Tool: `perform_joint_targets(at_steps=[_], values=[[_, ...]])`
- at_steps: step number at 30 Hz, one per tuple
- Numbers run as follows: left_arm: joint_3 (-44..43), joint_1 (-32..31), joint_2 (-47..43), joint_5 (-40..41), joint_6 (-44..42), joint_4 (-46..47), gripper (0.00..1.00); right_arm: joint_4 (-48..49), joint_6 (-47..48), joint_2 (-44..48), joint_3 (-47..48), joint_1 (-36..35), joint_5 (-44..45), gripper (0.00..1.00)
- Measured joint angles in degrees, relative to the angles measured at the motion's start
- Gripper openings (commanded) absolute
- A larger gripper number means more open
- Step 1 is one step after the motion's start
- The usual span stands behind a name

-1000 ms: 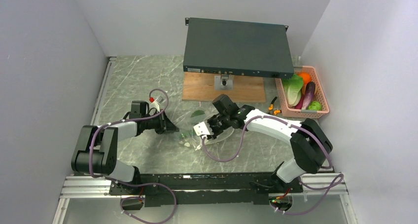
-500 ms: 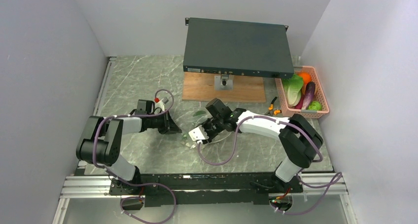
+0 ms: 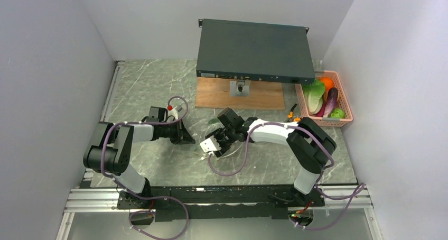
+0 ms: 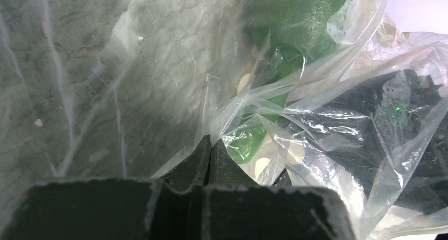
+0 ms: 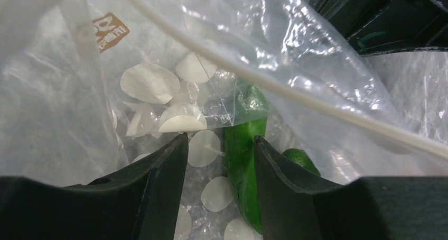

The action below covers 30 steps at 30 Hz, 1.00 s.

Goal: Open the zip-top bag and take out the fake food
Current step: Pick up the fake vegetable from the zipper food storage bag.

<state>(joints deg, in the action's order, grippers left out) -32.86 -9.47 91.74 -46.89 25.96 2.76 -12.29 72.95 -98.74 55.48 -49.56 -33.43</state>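
The robot's right gripper will grab the long green fake food (image 5: 244,158) across its narrow body, free of the film, to take it out of the zip-top bag (image 5: 158,86).
The zip-top bag (image 3: 224,151), clear with white oval dots, lies crumpled mid-table between both grippers. My left gripper (image 3: 188,138) is shut on a fold of its plastic (image 4: 227,118). My right gripper (image 3: 208,147) stands open inside the bag (image 5: 158,86), a white zip strip (image 5: 274,86) crossing above it. A long green piece of fake food (image 5: 243,166) lies under the film between the right fingers, against the right-hand one; a rounder green piece (image 5: 301,159) sits behind it. More green shows through the plastic (image 4: 304,18).
A pink basket (image 3: 344,100) at the right holds lettuce (image 3: 316,94), an orange ball (image 3: 327,82), a purple piece (image 3: 331,102) and a round green piece (image 3: 337,113). Orange-handled pliers (image 3: 293,116) lie beside it. A dark flat box (image 3: 253,52) rests on a wooden board (image 3: 238,96) at the back.
My right gripper has slid left toward the left gripper and its jaws have spread wider. The left gripper has stayed shut on the bag, shifting slightly.
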Motion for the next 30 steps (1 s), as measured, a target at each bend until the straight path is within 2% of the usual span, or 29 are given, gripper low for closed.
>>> perform_joint_targets(at_steps=[10, 21, 24, 30], values=[[-0.66, -0.17, 0.70, 0.28, -0.90, -1.14, 0.00, 1.14, 1.40, -2.64, 0.50, 0.37, 0.31, 0.61], [-1.05, -0.17, 0.76, 0.52, -1.53, -2.14, 0.00, -4.20, 4.63, -5.97, 5.11, 2.01, -1.73, 0.61], [-1.38, -0.17, 0.76, 0.63, -1.79, -3.10, 0.00, -5.33, 5.11, -6.60, 5.99, 2.36, -2.23, 0.57], [-2.40, -0.42, 0.76, 0.72, -2.78, -5.16, 0.00, -6.88, 7.87, -7.02, 6.29, 2.45, -2.58, 0.37]])
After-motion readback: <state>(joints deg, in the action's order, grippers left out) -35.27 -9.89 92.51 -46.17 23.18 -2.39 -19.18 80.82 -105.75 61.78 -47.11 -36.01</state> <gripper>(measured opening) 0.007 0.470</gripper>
